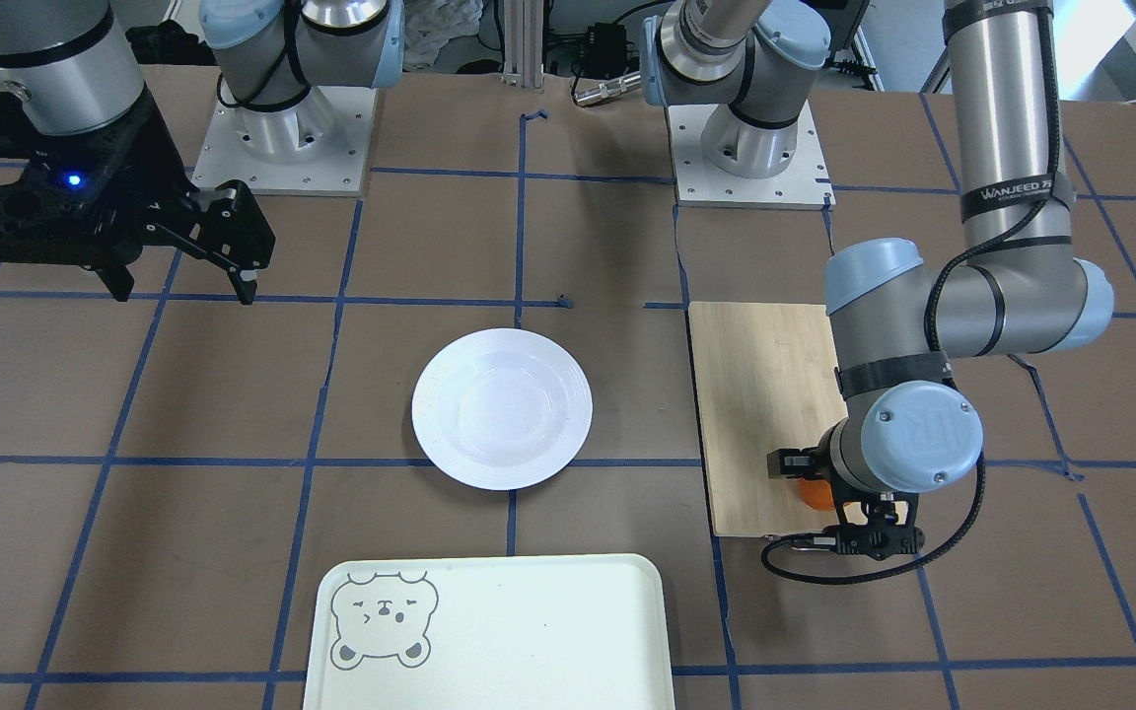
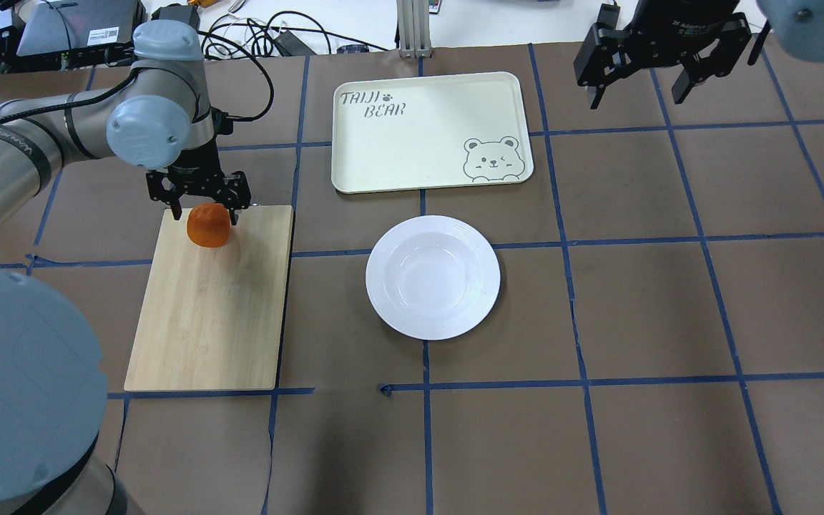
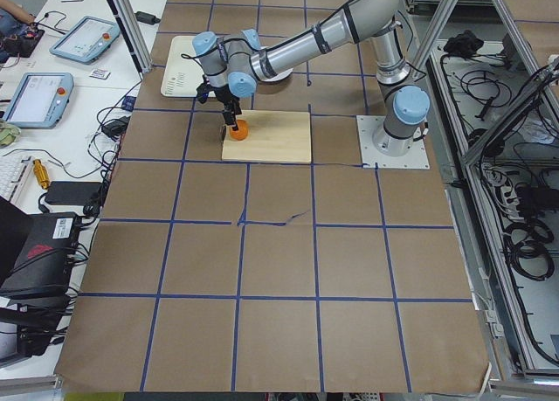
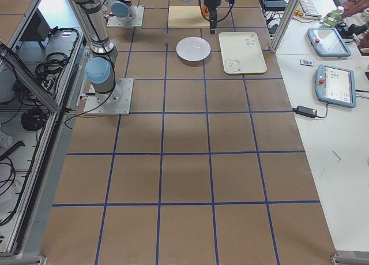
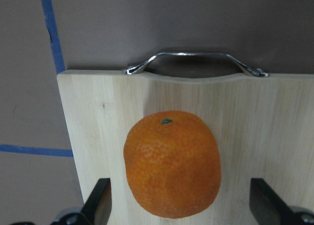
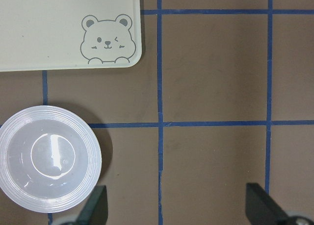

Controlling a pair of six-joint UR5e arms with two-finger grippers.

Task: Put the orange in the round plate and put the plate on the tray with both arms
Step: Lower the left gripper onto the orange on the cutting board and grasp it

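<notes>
Next, the left gripper grabs the orange around its plump round body (image 1: pixel 814 495) to place the orange in the round plate (image 1: pixel 501 407).
The orange (image 2: pixel 208 225) lies at the far end of a bamboo cutting board (image 2: pixel 212 315), near its metal handle (image 5: pixel 196 56). My left gripper (image 2: pixel 201 207) is open and lowered around the orange. In the left wrist view its fingers (image 5: pixel 100 203) flank the orange (image 5: pixel 171 163) with a gap on each side. The round plate (image 2: pixel 381 280) sits empty at the table's middle. Beyond it lies the tray (image 2: pixel 426 132), also empty. My right gripper (image 2: pixel 637 89) hangs open, high over the far right of the table and holding nothing.
The table is brown paper marked with blue tape lines. Both arm bases (image 1: pixel 282 138) stand at the robot's edge. In the front-facing view the left arm's elbow and wrist (image 1: pixel 923 394) overhang the cutting board (image 1: pixel 760 394). Tablets and cables lie on side benches.
</notes>
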